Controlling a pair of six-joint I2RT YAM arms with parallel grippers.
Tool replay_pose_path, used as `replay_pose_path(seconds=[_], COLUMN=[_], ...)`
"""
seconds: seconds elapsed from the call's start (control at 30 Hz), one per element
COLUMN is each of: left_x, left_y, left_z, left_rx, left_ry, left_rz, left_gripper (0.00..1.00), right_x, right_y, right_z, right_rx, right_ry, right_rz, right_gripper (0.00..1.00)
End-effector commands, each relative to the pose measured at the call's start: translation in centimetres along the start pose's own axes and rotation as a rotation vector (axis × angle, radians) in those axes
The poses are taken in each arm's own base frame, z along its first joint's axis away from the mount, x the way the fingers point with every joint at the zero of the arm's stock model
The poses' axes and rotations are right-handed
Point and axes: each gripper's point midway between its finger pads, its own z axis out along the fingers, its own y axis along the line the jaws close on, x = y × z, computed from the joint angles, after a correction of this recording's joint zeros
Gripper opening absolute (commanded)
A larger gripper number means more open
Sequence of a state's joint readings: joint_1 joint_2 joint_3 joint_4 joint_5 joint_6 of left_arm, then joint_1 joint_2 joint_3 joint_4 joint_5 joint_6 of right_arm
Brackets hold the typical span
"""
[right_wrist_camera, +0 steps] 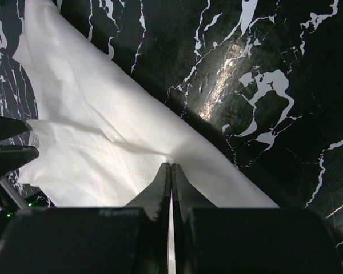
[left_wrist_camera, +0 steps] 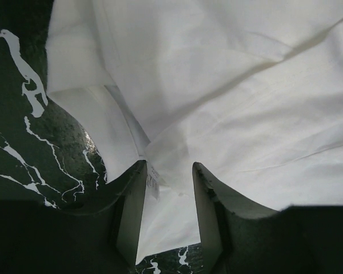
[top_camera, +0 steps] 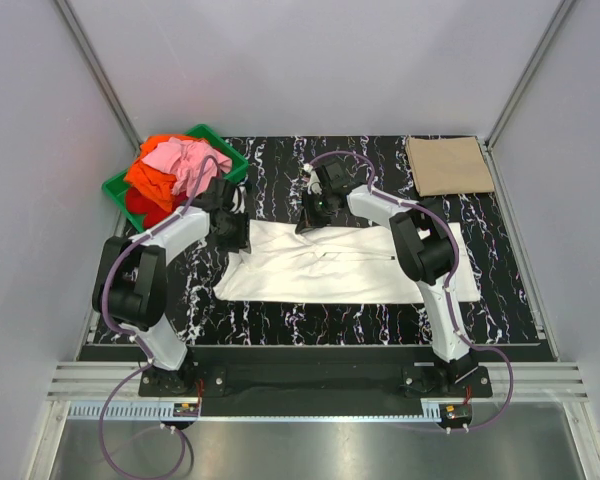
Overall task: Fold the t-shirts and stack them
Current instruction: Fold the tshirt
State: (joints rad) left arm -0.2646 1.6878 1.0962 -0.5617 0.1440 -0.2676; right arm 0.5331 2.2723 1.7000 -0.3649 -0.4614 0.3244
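Observation:
My left gripper pinches the cloth of the white t-shirt [top_camera: 340,265] beside the small label next, apart from the right gripper's pinch, to fold the shirt.
A white t-shirt [top_camera: 340,265] lies spread flat across the middle of the black marbled table. My right gripper [top_camera: 315,218] is at the shirt's far edge and is shut on a pinch of the white cloth [right_wrist_camera: 103,148], which puckers at the tips of the right gripper [right_wrist_camera: 171,165]. My left gripper [top_camera: 232,232] is at the shirt's left end. In the left wrist view the left gripper [left_wrist_camera: 170,166] stands open, with the white cloth [left_wrist_camera: 246,114] and a small label lying between the fingers. A folded tan t-shirt [top_camera: 448,165] rests at the far right.
A green crate [top_camera: 215,135] at the far left holds a heap of pink [top_camera: 180,160], orange [top_camera: 150,175] and red [top_camera: 140,205] t-shirts. Grey walls close in the table on the left, right and far sides.

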Motion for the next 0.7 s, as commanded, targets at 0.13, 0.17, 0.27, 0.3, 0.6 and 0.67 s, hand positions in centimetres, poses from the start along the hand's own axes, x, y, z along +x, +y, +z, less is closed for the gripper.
replay_pose_path(seconds=[0.13,0.17,0.27,0.3,0.6,0.67], left_x=[-2.5,-2.5,-2.2,-2.2,-2.9,-3.1], left_y=[0.1,0.1,0.0,-0.2,-1.1,-1.8], left_z=[-0.6,-0.4,0.2,0.3,0.0,-1.2], left_rx=[-0.021,-0.016,-0.01,-0.002,0.04,0.048], left_ry=[-0.06,-0.053,-0.034,-0.032,-0.04,-0.061], left_rz=[0.05,0.052,0.05,0.05,0.074,0.09], left_gripper=[0.4,0.39,0.38,0.38,0.03,0.0], right_x=[-2.4,-2.3,-2.3,-2.1,-2.3,-2.1], right_y=[2.6,2.7,2.6,2.6,2.8,2.8], right_z=[-2.4,-2.4,-2.4,-2.3,-2.8,-3.1], right_rx=[-0.022,-0.023,-0.022,-0.021,-0.022,-0.017], right_ry=[-0.077,-0.076,-0.076,-0.073,-0.083,-0.082], right_rz=[-0.067,-0.068,-0.066,-0.064,-0.075,-0.074], right_gripper=[0.0,0.0,0.0,0.0,0.0,0.0])
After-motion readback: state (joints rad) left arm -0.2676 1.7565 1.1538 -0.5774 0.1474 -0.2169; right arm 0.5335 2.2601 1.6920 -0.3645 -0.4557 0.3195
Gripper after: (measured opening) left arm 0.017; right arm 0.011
